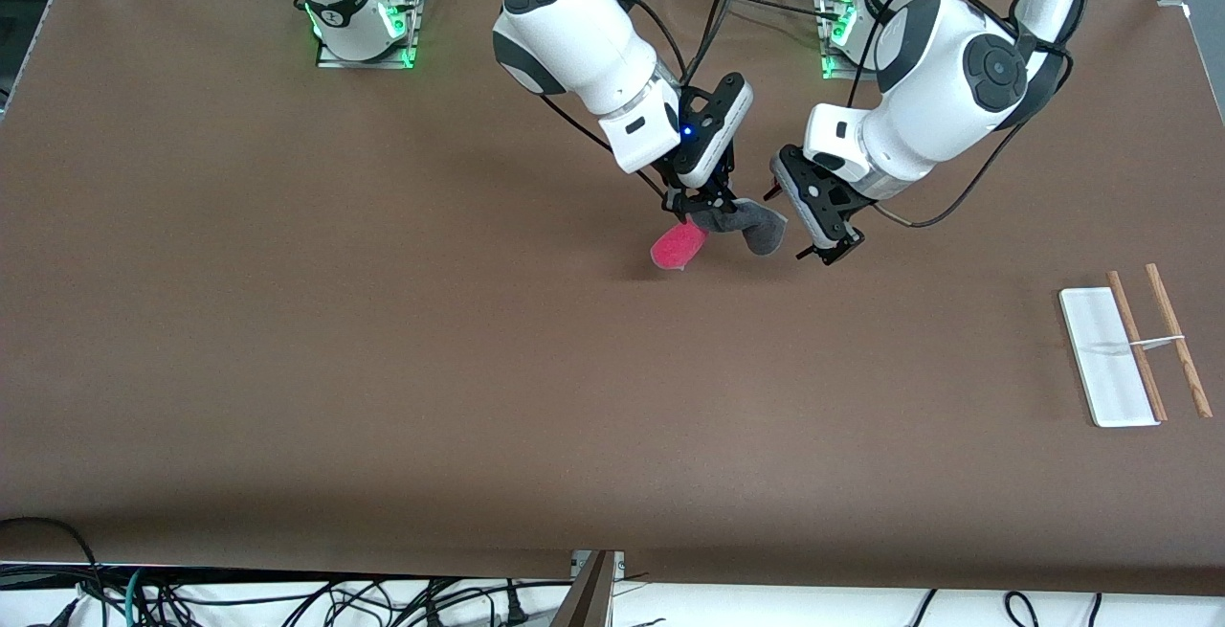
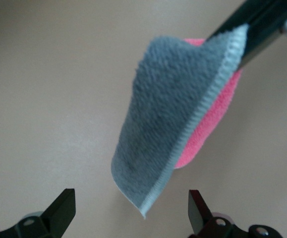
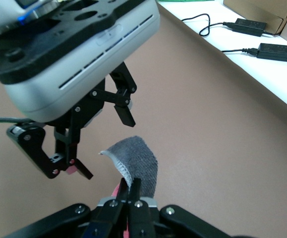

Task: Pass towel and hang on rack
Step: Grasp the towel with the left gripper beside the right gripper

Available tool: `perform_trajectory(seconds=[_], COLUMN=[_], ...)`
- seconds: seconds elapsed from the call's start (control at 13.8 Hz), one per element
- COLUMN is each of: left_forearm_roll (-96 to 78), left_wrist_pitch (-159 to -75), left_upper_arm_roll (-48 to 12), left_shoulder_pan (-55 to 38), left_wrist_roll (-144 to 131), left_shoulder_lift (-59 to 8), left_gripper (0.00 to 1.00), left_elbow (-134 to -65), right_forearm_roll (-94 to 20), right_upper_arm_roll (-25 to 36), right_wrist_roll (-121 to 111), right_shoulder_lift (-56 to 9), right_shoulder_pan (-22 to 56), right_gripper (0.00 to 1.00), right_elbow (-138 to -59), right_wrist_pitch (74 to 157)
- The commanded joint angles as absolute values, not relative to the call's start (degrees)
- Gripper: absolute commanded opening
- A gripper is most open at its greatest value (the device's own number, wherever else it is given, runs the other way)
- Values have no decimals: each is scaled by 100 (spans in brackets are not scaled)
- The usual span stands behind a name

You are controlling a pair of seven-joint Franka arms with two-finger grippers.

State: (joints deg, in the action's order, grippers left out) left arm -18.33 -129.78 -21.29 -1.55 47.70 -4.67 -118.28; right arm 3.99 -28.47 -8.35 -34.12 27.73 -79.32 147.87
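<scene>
Next, my left gripper pinches the towel by its free hanging tip [image 1: 766, 240], since my right gripper's fingers already cover the towel's upper corner.
My right gripper [image 1: 691, 215] is shut on the towel [image 1: 756, 225] and holds it in the air over the middle of the table. The towel's grey face and a pink-red lobe [image 1: 678, 246] hang from the jaws. In the right wrist view the shut gripper [image 3: 133, 186] pinches the towel's [image 3: 138, 158] grey-edged corner. My left gripper [image 1: 831, 249] is open right beside the towel, not touching it. In the left wrist view the left gripper [image 2: 132, 210] stands wide apart with the towel's [image 2: 173, 114] tip hanging just ahead of it. The rack [image 1: 1105, 359] is at the left arm's end of the table.
The rack's two wood rods [image 1: 1177, 340] run parallel beside its white base, joined by a thin white band. Cables and power bricks [image 3: 272, 49] lie on a white surface off the table's edge. The brown table [image 1: 383, 321] is bare around the grippers.
</scene>
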Motion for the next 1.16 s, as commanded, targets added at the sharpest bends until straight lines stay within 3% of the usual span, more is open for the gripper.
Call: perform_trajectory(seconds=[0.0, 0.15, 0.22, 0.36, 0.44, 0.58, 0.73, 1.09], left_forearm_roll=[-1916, -1907, -1899, -1768, -1653, -1565, -1564, -1354], left_wrist_pitch=[-13262, -13271, -13263, -13254, -13245, -13184, -13131, -13026], left_upper_arm_roll=[-2127, -2127, -2127, -2127, -2127, -2127, -2127, -2109], left_shoulder_pan=[-176, -184, -193, -193, -193, -193, -193, -71], left_wrist_roll=[4869, 4930, 4957, 4957, 4957, 4966, 4957, 4975], left_shoulder_lift=[-641, -659, -677, -659, -650, -589, -501, -290], left_gripper=[100, 84, 54, 27, 19, 13, 0, 0], left_elbow=[-11821, -11821, -11821, -11821, -11821, -11821, -11830, -11865], right_forearm_roll=[387, 396, 396, 396, 396, 396, 395, 369], right_upper_arm_roll=[-2848, -2856, -2848, -2848, -2848, -2848, -2848, -2848], right_wrist_roll=[-800, -800, -800, -800, -800, -800, -800, -791], right_shoulder_lift=[-3480, -3480, -3480, -3480, -3480, -3480, -3480, -3480], right_shoulder_pan=[2839, 2839, 2848, 2856, 2856, 2856, 2856, 2857], right_gripper=[0, 0, 0, 0, 0, 0, 0, 0], right_elbow=[-7752, -7752, -7752, -7752, -7752, -7752, -7752, -7752], right_wrist_pitch=[14801, 14818, 14818, 14818, 14818, 14818, 14818, 14818])
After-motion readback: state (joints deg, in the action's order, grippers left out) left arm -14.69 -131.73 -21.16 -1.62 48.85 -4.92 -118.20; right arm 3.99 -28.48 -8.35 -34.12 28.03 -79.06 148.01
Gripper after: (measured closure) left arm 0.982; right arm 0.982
